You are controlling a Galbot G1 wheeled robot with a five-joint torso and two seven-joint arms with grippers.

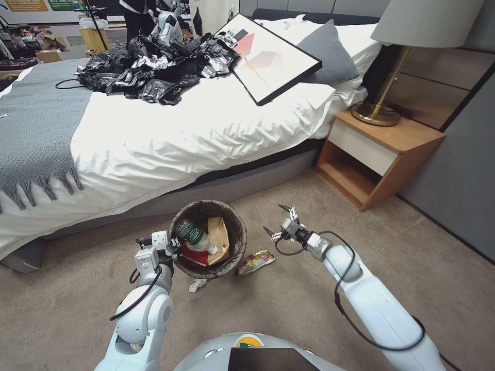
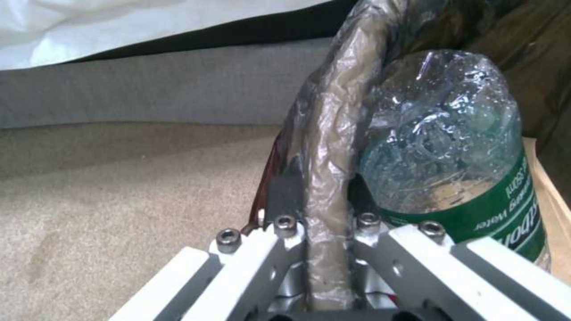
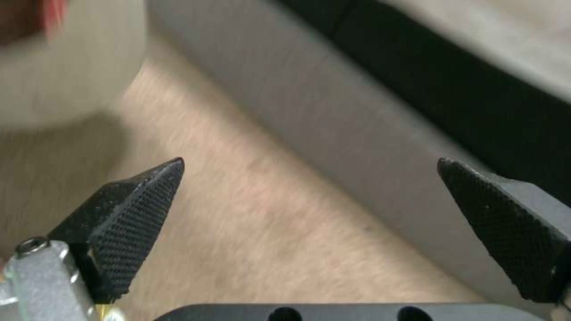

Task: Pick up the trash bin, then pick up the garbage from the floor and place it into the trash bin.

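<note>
Next, my right gripper grabs the yellow wrapper by its crinkled middle point(image 1: 256, 263). Then the wrapper goes into the trash bin.
The trash bin point(image 1: 234, 221), round with a dark liner over its rim, is held by my left gripper point(image 1: 172, 247), shut on the near-left rim point(image 2: 324, 147). Inside lie a green-labelled plastic bottle point(image 1: 193, 234) point(image 2: 452, 178), a tan paper bag point(image 1: 219, 234) and a red packet point(image 1: 193, 256). On the carpet, a yellow wrapper point(image 1: 255, 262) lies just right of the bin and a white tissue wad point(image 1: 197, 285) lies in front of it. My right gripper point(image 1: 277, 220) point(image 3: 309, 223) is open with nothing between its fingers, hovering above the carpet right of the bin and beyond the yellow wrapper.
The bed point(image 1: 170, 134) stands just behind the bin, with a heap of black plastic bags point(image 1: 154, 67) and a framed picture point(image 1: 268, 56) on it. A wooden nightstand point(image 1: 381, 154) with a lamp point(image 1: 381, 111) stands at the right. Open carpet point(image 1: 289, 314) lies in front.
</note>
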